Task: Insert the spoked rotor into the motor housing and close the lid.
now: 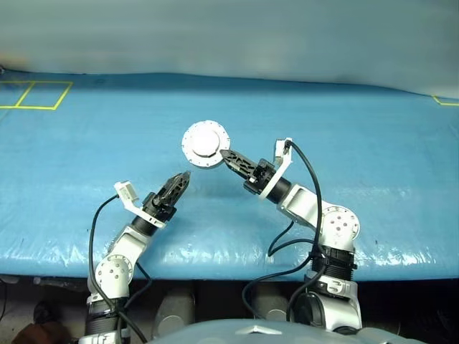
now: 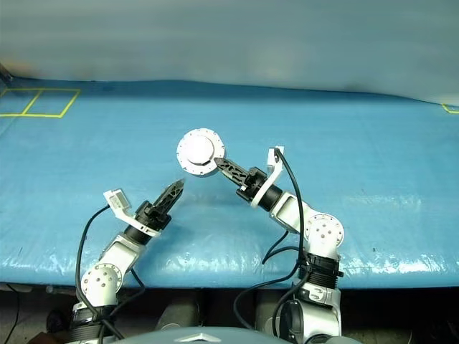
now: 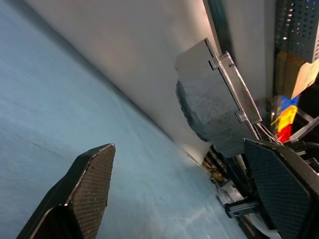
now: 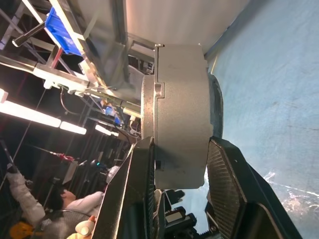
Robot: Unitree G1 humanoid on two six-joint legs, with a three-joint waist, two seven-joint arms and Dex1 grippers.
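My fingers are short of the motor housing (image 3: 214, 97), with blue sheet (image 3: 149, 184) between them and it, and would miss if I closed now. My left gripper needs to move up about 3 cm and about 2 cm toward the housing first and then close on it.
The motor housing (image 1: 205, 142), a round silver body with a notched rim and a raised centre, hangs above the blue table. My right gripper (image 1: 226, 155) is shut on its lower right edge. In the right wrist view the housing (image 4: 179, 109) stands edge-on between the two black fingers (image 4: 144, 179). I cannot tell the lid apart from the cup. The spoked rotor is hidden. My left gripper (image 1: 182, 179) is open and empty, lower and to the left, clear of the housing. Its pads (image 3: 92, 174) stand wide apart, with the housing (image 3: 214, 109) beyond them.
A blue sheet covers the table (image 1: 344, 143). Yellow tape squares (image 1: 36, 94) mark its far left corner, and its front edge (image 1: 229, 266) runs just ahead of my arms. Past the table's left end are metal racks, a blue bin (image 4: 65, 35) and a person (image 4: 30, 209).
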